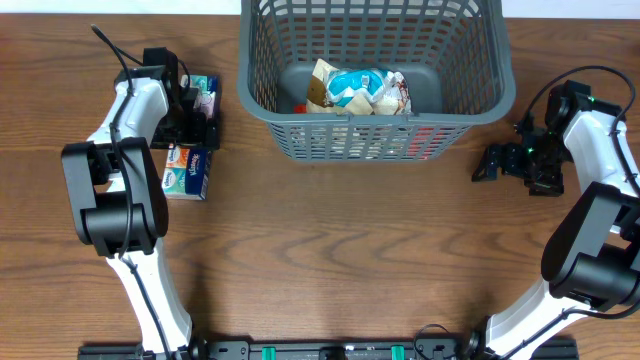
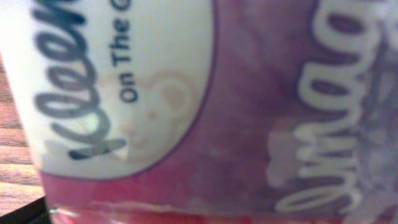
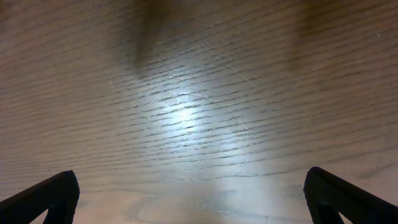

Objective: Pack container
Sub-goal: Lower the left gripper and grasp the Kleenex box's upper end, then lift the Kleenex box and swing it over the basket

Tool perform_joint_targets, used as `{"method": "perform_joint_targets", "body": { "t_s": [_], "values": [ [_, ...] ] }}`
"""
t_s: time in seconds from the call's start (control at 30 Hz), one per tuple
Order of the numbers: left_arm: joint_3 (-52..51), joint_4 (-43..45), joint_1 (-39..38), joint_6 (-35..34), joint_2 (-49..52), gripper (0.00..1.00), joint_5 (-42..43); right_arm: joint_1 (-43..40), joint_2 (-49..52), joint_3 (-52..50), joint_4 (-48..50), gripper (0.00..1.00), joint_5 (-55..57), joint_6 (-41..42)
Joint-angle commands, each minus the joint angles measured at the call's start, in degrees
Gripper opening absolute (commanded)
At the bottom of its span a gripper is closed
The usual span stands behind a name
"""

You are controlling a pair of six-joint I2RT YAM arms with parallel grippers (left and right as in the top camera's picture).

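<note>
My fingers are on both long sides of the tissue packet, with its printed side (image 2: 186, 118) close under the palm, so it is time for my left gripper to close on it.
The dark grey lattice container (image 1: 480, 100) stands at the table's back centre with several packets (image 1: 357, 90) lying in it. My left gripper (image 1: 192, 118) is down on a tissue packet (image 1: 206, 95) at the left. That pink and white Kleenex packet (image 2: 249, 112) fills the left wrist view, and the fingers are hidden there but for one dark tip in the lower left corner. The front end of the same long tissue packet (image 1: 187, 170) shows just in front of the gripper. My right gripper (image 1: 490, 162) is open and empty, low over bare wood to the right of the container, fingertips wide apart (image 3: 193, 199).
The wooden table (image 1: 350, 250) stretches in front of the container. Both arm bases stand at the front edge, left (image 1: 120, 210) and right (image 1: 600, 260).
</note>
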Motion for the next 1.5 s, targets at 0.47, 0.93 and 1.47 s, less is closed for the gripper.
{"method": "perform_joint_targets", "body": {
  "t_s": [0.47, 0.93, 1.47],
  "values": [
    [0.09, -2.01, 0.0, -3.54, 1.42, 0.4, 3.17, 0.52, -0.09, -0.13, -0.02, 0.99, 0.46, -0.68],
    [2.16, 0.28, 0.0, -4.17, -17.05, 0.19, 3.15, 0.52, -0.09, -0.13, 0.24, 0.99, 0.66, -0.7],
    [2.16, 16.87, -10.56, 4.28, -42.82, 0.06, 3.13, 0.33, -0.11, -0.11, 5.25, 0.99, 0.68, -0.72]
  ]
}}
